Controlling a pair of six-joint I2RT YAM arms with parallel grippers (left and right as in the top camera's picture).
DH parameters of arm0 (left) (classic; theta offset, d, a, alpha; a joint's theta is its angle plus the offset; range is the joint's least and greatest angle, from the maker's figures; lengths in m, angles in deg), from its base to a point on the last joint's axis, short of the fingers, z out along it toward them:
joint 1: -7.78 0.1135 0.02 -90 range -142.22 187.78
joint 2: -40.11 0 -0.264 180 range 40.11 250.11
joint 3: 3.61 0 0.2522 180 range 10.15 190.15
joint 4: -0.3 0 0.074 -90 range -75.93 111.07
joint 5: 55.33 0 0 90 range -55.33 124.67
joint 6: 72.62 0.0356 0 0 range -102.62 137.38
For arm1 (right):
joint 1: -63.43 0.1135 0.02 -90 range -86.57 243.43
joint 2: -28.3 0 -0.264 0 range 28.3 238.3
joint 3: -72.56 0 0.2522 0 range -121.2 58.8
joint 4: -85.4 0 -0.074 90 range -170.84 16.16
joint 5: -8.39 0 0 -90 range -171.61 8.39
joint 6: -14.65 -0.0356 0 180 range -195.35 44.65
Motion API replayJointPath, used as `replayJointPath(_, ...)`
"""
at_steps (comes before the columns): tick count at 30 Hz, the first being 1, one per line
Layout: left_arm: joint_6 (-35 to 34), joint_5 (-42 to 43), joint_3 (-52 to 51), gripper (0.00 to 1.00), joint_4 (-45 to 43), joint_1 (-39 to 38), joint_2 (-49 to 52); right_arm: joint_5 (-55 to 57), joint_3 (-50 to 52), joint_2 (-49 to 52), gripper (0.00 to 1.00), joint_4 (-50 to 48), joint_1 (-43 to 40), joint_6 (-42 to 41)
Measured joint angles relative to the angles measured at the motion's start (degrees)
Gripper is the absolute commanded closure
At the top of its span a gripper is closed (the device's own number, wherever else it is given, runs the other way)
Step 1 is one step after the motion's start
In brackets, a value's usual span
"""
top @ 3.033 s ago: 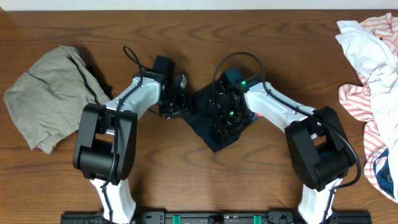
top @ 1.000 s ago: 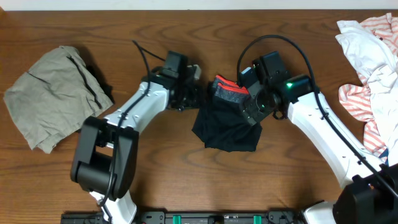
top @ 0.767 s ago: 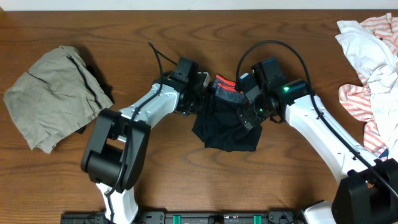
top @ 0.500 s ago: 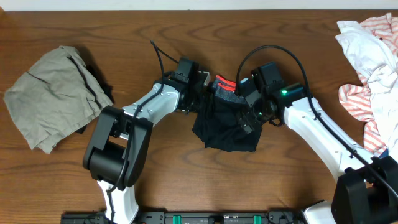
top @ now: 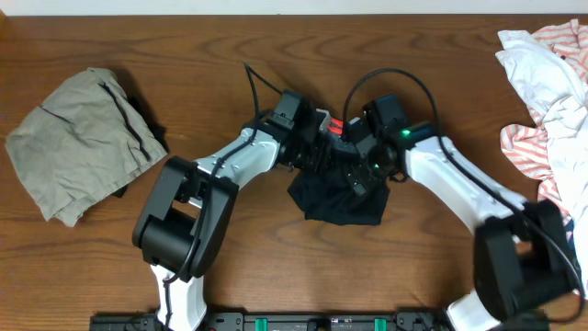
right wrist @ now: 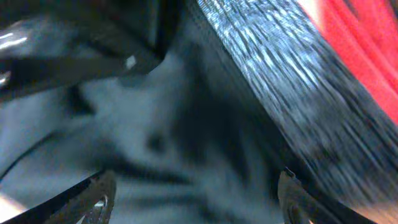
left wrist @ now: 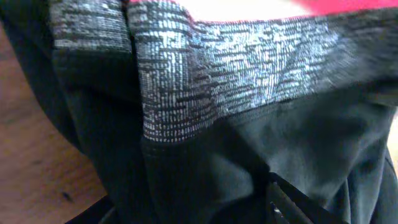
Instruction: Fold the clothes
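My left gripper grabs the black fabric just below the grey patterned waistband's end next, to move the folded black leggings (top: 338,197) to the left.
The black leggings (top: 338,197) lie bunched at the table's middle, with the grey patterned waistband and its red edge (top: 338,127) at the far side. My left gripper (top: 320,152) is pressed against the waistband's left end. In the left wrist view the waistband (left wrist: 236,56) fills the top, and the open fingers (left wrist: 186,208) straddle black fabric. My right gripper (top: 360,171) is over the leggings' upper right. In the right wrist view its fingers (right wrist: 196,193) are wide apart over blurred black fabric, with the waistband (right wrist: 273,74) at the right.
A khaki-grey drawstring garment (top: 83,138) lies at the far left. White and red-striped garments (top: 551,110) are heaped along the right edge. Both arms meet over the leggings, their cables arching above them.
The left gripper has moved right, onto the waistband. The right gripper has moved right and up over the leggings. The leggings have been turned, so that the waistband is now at the far side.
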Motion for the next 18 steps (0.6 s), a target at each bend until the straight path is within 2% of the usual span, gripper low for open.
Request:
replayJointPath(1,0.0,0.31,0.0,0.39,0.02,-0.15,0.0,-0.02,0.07,2.08,0.19,-1.86,0.0,-0.09)
replayJointPath(2,0.02,0.52,0.0,0.47,0.02,-0.2,0.02,0.0,0.13,3.19,0.19,-2.91,0.0,-0.15)
replayJointPath(4,0.17,0.9,0.0,0.77,0.09,-0.26,0.13,-0.09,0.13,5.88,0.19,-5.14,0.0,-0.17)
replayJointPath(5,0.17,0.96,0.0,0.85,0.09,-0.28,0.28,0.15,0.09,6.71,0.19,-6.03,0.02,-0.17)
replayJointPath(14,0.2,2.54,0.0,0.83,0.04,-0.33,0.68,0.26,-0.87,8.07,0.19,-8.48,0.0,-0.2)
replayJointPath(15,0.2,2.56,0.0,0.84,0.04,-0.37,0.68,0.26,-0.9,8.09,0.18,-8.48,0.0,-0.2)
replayJointPath(17,0.17,2.56,0.0,0.94,0.02,-0.42,0.68,0.26,-0.92,8.11,0.19,-8.48,0.0,-0.2)
replayJointPath(18,0.22,2.6,0.0,0.94,0.0,-0.44,0.68,0.26,-0.92,8.11,0.2,-8.48,0.0,-0.2)
